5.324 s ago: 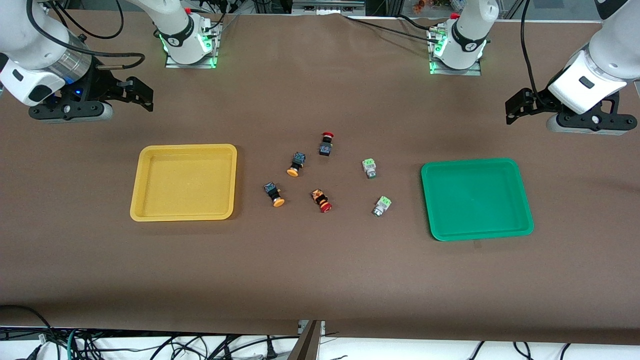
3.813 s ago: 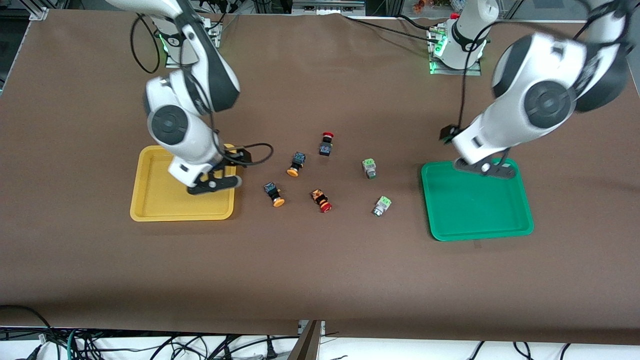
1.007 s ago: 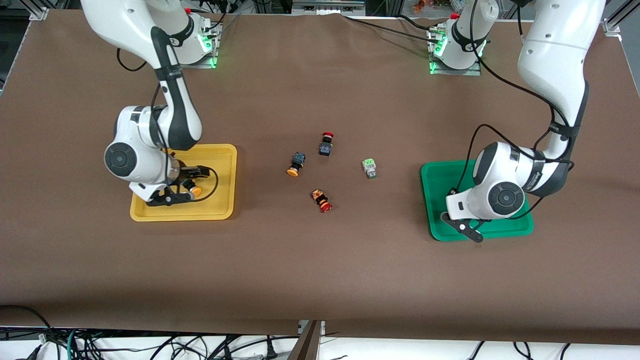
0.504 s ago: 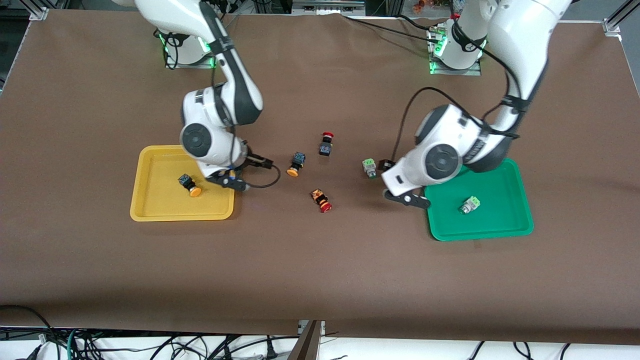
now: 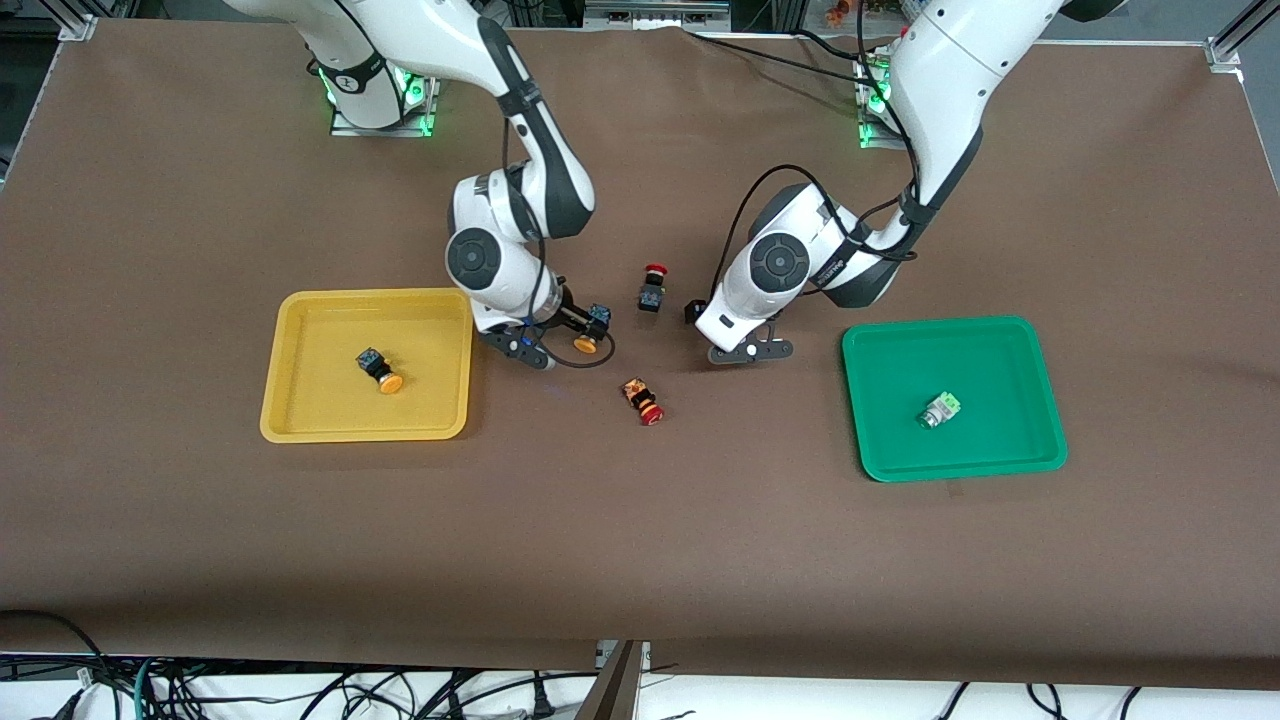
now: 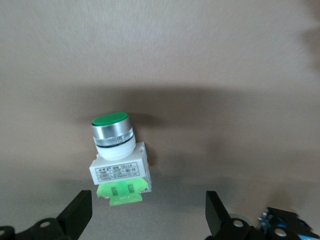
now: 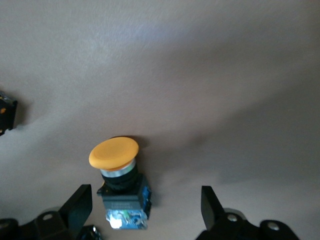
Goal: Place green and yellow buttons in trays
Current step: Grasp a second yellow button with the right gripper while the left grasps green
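I should pick up the second yellow button next with my right gripper, holding it by its dark switch body, and put it in the yellow tray.
One yellow button lies in the yellow tray. One green button lies in the green tray. My right gripper is open and low over the second yellow button. In the right wrist view that button lies between the spread fingers of the right gripper. My left gripper is open and low over the second green button, which the arm hides in the front view. In the left wrist view that button lies just ahead of the left gripper, nearer one finger.
Two red-capped dark switches lie on the brown table: one between the two grippers, one nearer the front camera. The trays sit toward either end of the table, the yellow one at the right arm's end.
Both grippers left a button in their trays and swung to the table's middle. The right now straddles the second yellow button, the left is over the second green one.
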Tool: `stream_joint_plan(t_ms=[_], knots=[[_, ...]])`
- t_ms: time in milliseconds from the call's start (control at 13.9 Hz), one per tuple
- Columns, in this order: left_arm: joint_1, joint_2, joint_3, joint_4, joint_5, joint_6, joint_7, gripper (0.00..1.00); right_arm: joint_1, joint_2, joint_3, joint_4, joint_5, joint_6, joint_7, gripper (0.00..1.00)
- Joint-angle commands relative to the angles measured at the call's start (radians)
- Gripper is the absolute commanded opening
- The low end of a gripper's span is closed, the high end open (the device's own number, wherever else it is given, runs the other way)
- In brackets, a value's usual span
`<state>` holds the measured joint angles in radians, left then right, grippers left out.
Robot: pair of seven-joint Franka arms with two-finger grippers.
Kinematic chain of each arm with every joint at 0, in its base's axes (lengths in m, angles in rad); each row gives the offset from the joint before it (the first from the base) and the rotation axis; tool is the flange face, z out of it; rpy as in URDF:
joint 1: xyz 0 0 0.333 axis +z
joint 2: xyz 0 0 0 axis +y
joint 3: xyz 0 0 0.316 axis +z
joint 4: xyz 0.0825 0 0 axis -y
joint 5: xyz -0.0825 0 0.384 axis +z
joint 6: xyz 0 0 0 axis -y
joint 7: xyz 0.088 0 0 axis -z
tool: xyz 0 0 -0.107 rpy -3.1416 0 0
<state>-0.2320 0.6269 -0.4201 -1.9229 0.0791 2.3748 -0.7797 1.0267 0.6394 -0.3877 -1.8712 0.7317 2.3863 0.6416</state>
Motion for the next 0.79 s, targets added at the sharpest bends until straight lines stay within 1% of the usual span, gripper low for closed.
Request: stream_joint_plan(t_ms=[0, 72, 216, 288, 360, 432, 504, 576, 647, 719], knots=[[-0.003, -0.001, 0.007, -0.002, 0.045, 0.007, -0.018, 0.54, 0.058, 0.029, -0.014, -0.003, 0.038, 0.062, 0.016, 0.85], [0.000, 0.001, 0.010, -0.001, 0.063, 0.007, -0.013, 0.50, 0.058, 0.029, -0.014, -0.002, 0.038, 0.063, 0.012, 0.74], [0.005, 0.004, 0.017, 0.005, 0.117, 0.010, -0.013, 0.50, 0.055, 0.028, -0.017, -0.002, 0.037, 0.059, -0.011, 0.45], [0.005, 0.011, 0.021, 0.008, 0.132, 0.014, -0.013, 0.45, 0.050, 0.022, -0.019, 0.000, 0.028, 0.056, -0.016, 0.30], [0.005, 0.011, 0.023, 0.008, 0.137, 0.015, -0.013, 0.31, 0.050, 0.017, -0.023, 0.000, 0.022, 0.050, -0.016, 0.18], [0.008, 0.008, 0.023, 0.013, 0.139, 0.015, -0.010, 0.10, 0.052, 0.011, -0.034, 0.000, 0.017, 0.021, -0.028, 0.09], [0.010, -0.002, 0.023, 0.018, 0.139, 0.003, -0.012, 0.01, 0.052, 0.000, -0.064, 0.001, 0.009, -0.022, -0.057, 0.08], [0.013, -0.034, 0.024, 0.021, 0.139, -0.015, -0.012, 0.02, 0.052, -0.010, -0.104, 0.003, -0.018, -0.077, -0.103, 0.08], [0.031, -0.064, 0.027, 0.033, 0.142, -0.078, -0.001, 0.02, 0.052, -0.027, -0.149, 0.004, -0.053, -0.132, -0.162, 0.08], [0.055, -0.091, 0.027, 0.063, 0.159, -0.171, 0.055, 0.01, 0.052, -0.035, -0.207, 0.012, -0.081, -0.197, -0.228, 0.08]])
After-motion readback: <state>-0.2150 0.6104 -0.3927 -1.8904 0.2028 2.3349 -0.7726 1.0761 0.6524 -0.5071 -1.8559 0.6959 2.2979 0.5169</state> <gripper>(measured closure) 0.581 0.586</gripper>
